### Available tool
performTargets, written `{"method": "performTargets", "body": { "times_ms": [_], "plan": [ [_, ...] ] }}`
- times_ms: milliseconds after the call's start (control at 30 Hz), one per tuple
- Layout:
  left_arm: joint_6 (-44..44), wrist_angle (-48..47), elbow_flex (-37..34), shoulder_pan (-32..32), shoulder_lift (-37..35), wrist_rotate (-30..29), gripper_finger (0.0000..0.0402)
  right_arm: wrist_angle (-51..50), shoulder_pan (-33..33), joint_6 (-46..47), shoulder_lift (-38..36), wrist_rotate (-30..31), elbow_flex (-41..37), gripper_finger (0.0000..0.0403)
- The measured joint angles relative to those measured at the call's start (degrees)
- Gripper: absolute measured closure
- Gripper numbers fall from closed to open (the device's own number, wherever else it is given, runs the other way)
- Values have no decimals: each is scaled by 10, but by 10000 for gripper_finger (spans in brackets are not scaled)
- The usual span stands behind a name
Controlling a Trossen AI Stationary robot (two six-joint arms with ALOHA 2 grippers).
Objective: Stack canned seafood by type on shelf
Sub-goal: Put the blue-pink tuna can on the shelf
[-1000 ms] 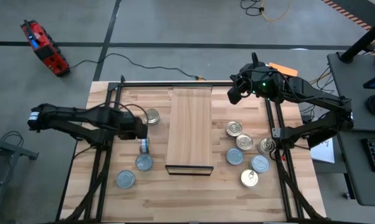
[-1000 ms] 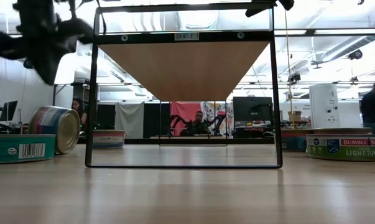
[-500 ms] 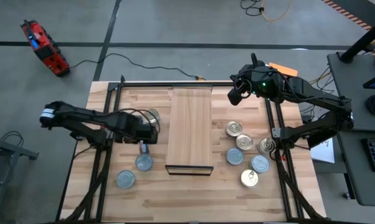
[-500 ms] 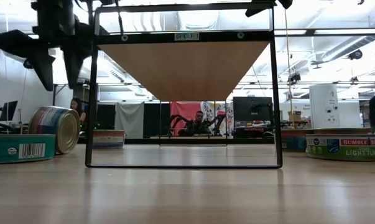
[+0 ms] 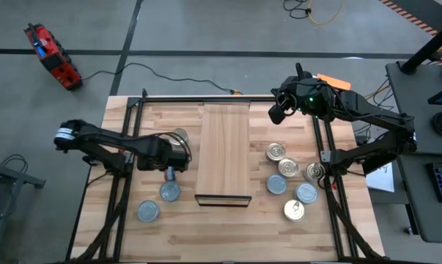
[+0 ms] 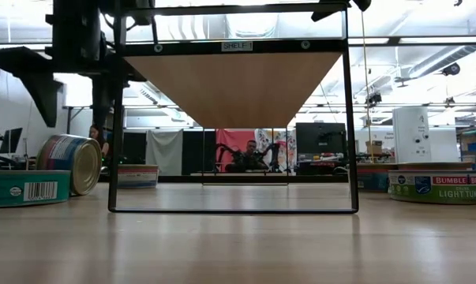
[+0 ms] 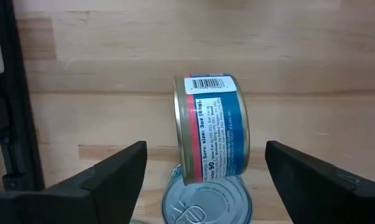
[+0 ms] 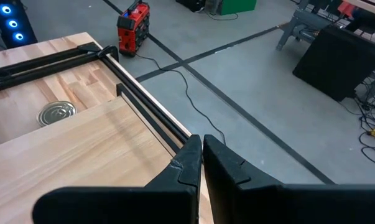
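My left gripper needs to go lower before it closes, because the table shows between my fingers above the blue and red can [image 7: 211, 127] and they would miss the can now.
A blue and red labelled can [image 7: 211, 127] stands on its edge on the table, left of the shelf [image 5: 223, 150], beside a flat pale-topped can [image 7: 203, 204]. My left gripper [image 7: 206, 149] hangs open above the can on edge [image 5: 170, 173], pointing down, one finger on either side and clear of it. In the low view its fingers [image 6: 44, 87] hang above that can [image 6: 70, 163]. My right gripper [image 5: 277, 112] is shut and raised over the table's far right part, holding nothing. Several silver-topped and pale-topped cans [image 5: 287, 167] lie flat right of the shelf.
Other flat cans lie left of the shelf [image 5: 148, 211], [image 5: 180, 136]. The shelf's black frame [image 6: 115, 118] stands close beside my left gripper. A black rail [image 7: 13, 93] runs along the table's left part. People and desks show in the room beyond.
My left gripper has gone toward the shelf and down, tipped until it points down, and opened from shut to wide. The can on its edge has stayed where it was.
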Motion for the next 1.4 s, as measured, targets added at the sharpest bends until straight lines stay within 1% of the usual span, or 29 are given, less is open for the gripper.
{"method": "performTargets", "body": {
  "times_ms": [433,633,900,1067,1300,1333,1400],
  "plan": [
    [-4,22,-24,0,4,-6,90,0,0,11,0,-2,0,394],
    [-4,71,-53,0,4,-6,90,0,0,11,0,-2,0,394],
    [5,74,-71,0,4,-6,96,0,0,11,0,-2,0,394],
    [13,77,-71,0,4,-5,134,0,0,11,0,-2,0,394],
    [24,80,-71,0,4,-5,216,0,0,11,0,-2,0,394],
    [24,81,-71,0,3,-4,223,0,0,11,0,-2,0,394],
    [24,81,-71,0,3,-4,223,0,0,11,0,-2,0,394]
  ]
}}
